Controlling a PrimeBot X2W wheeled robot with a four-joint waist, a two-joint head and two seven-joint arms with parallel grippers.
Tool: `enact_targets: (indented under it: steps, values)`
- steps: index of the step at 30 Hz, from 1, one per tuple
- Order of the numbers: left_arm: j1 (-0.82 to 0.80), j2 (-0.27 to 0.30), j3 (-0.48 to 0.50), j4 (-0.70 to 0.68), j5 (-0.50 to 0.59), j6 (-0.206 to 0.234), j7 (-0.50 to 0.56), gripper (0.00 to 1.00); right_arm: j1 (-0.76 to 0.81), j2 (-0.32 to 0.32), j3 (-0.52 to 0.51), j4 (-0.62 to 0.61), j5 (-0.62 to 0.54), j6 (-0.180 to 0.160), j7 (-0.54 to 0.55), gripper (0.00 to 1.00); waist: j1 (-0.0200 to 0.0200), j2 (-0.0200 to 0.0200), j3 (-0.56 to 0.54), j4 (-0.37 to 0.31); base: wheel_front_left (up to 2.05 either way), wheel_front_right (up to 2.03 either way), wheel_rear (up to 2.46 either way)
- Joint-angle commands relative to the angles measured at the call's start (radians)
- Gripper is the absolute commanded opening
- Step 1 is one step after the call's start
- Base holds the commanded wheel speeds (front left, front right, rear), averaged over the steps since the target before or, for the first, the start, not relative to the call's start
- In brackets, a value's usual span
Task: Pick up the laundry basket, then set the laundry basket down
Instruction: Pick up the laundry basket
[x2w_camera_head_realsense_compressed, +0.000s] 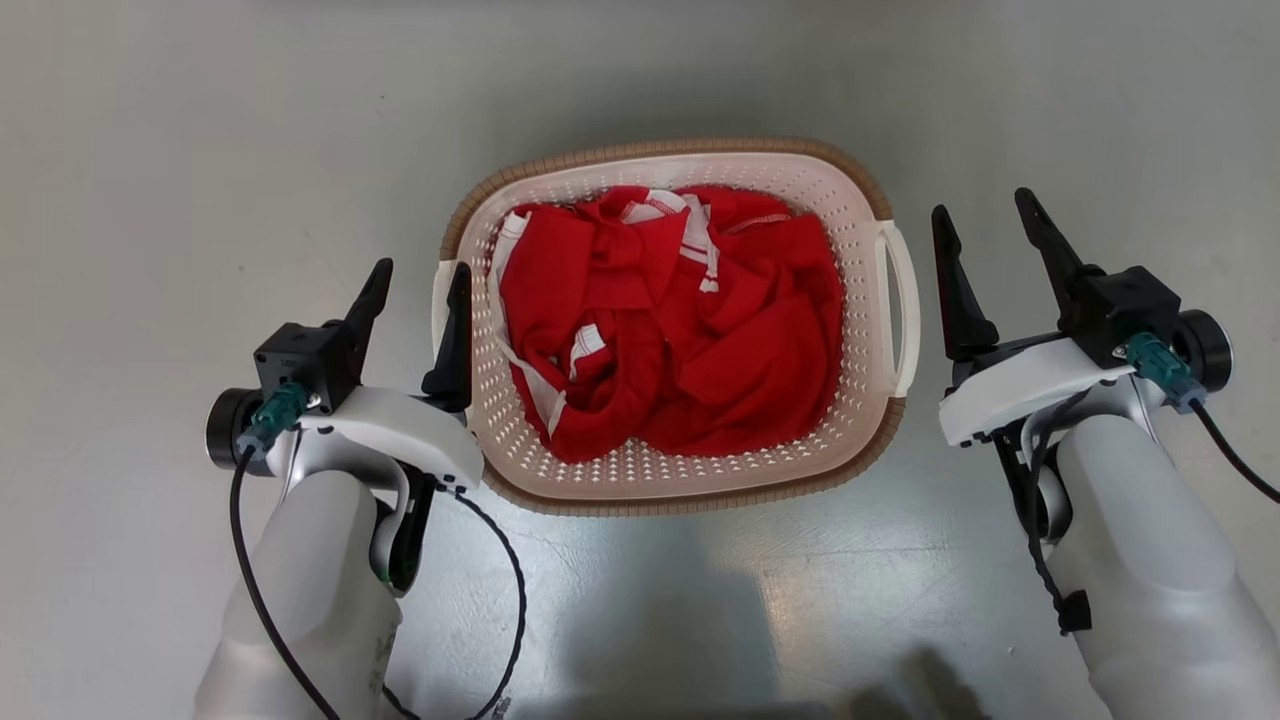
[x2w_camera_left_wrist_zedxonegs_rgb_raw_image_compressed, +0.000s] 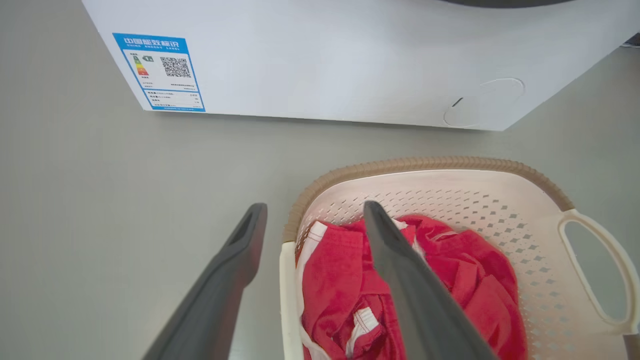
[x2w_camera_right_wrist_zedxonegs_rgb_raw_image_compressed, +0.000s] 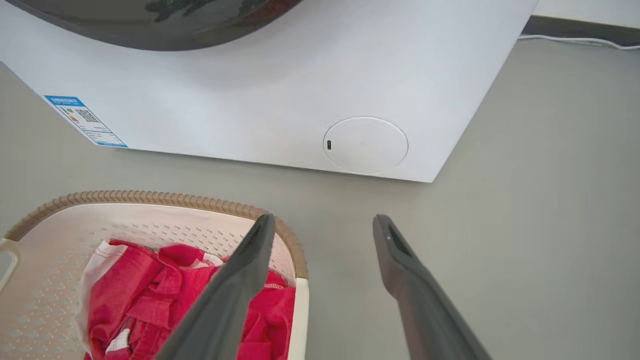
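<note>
To keep the basket level, my left gripper next needs to grab its white end handle, since a crumpled red garment lies loose in the basket.
The laundry basket, cream perforated plastic with a brown woven-look rim, stands on the grey floor and holds a crumpled red garment with white trim. My left gripper is open at the basket's left side. In the left wrist view, the left gripper has one finger over the floor and the other over the red cloth, with the white left handle between them. My right gripper is open just right of the white right handle, apart from it. The right wrist view has the right gripper beside the basket.
A white washing machine stands just beyond the basket, with a blue energy label on its lower front and a round cover. A thin cable runs along the wall base. Bare grey floor surrounds the basket.
</note>
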Motion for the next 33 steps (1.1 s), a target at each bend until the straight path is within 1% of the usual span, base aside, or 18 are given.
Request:
enact_targets:
  steps: [1,7,12,20,24,33]
  values:
    - [-0.002,0.021,0.019,-0.006,-0.005,0.003,-0.005,1.00,0.009,0.010,0.023,0.000,0.013,0.003,-0.014,1.00,0.0000,0.0000,0.011,-0.002,0.00,0.00,0.00]
    - [-0.035,0.021,0.009,0.049,-0.013,-0.002,-0.005,1.00,-0.016,0.010,0.041,0.034,0.025,0.003,-0.014,1.00,0.0000,0.0000,0.039,-0.010,0.00,0.00,0.00]
    - [-0.073,0.021,-0.019,0.139,-0.041,-0.007,-0.005,1.00,-0.027,0.010,0.067,0.074,0.048,0.003,-0.014,1.00,0.0000,0.0000,0.052,-0.015,0.00,0.00,0.00]
    - [-0.134,0.021,-0.046,0.269,-0.047,-0.004,-0.005,1.00,-0.072,0.010,0.130,0.214,0.120,0.003,-0.014,1.00,0.0000,0.0000,0.063,-0.018,0.00,0.00,0.00]
    - [-0.154,0.021,-0.050,0.312,-0.054,0.002,-0.005,1.00,-0.099,0.010,0.152,0.249,0.143,0.003,-0.014,1.00,0.0000,0.0000,0.067,-0.017,0.00,0.00,0.00]
    - [-0.197,0.021,-0.081,0.394,-0.088,-0.001,-0.005,1.00,-0.148,0.010,0.210,0.329,0.199,0.003,-0.014,1.00,0.0000,0.0000,0.089,-0.013,0.00,0.00,0.00]
